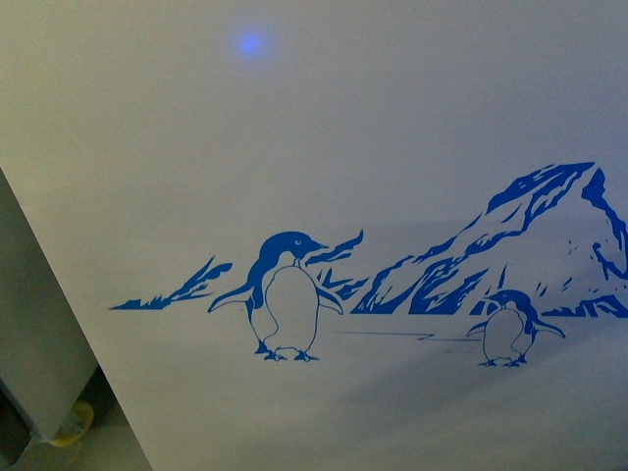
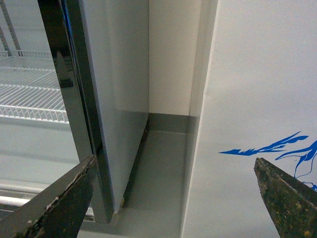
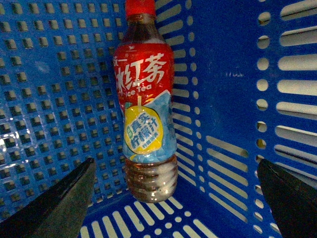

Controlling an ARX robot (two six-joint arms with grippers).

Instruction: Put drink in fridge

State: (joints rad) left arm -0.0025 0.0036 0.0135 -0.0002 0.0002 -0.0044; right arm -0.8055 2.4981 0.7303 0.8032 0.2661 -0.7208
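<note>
The robot's right gripper should next grab the ice tea bottle by its yellow lemon label near the middle of the bottle, as the bottle lies stretched from its red cap [image 3: 140, 7] to its base.
The drink [image 3: 146, 114] is an iced-tea bottle with a red cap and a red, yellow and pale blue label, lying inside a blue perforated basket [image 3: 54, 99]. My right gripper [image 3: 176, 191] hovers over it, open, with both dark fingers spread wide and apart from the bottle. The fridge [image 1: 392, 147] fills the front view as a white wall with a blue penguin-and-mountain decal [image 1: 289, 294]. Its white side [image 2: 257, 89] also shows in the left wrist view. My left gripper [image 2: 176, 186] is open and holds nothing. The fridge's lid and top are out of view.
A tall grey glass-door cabinet [image 2: 104, 99] with white wire shelves [image 2: 29, 89] stands just beside the fridge, with a narrow floor gap [image 2: 158, 168] between them. A grey cabinet corner [image 1: 34, 334] shows at the front view's lower left. The basket's slotted walls [image 3: 277, 99] surround the bottle.
</note>
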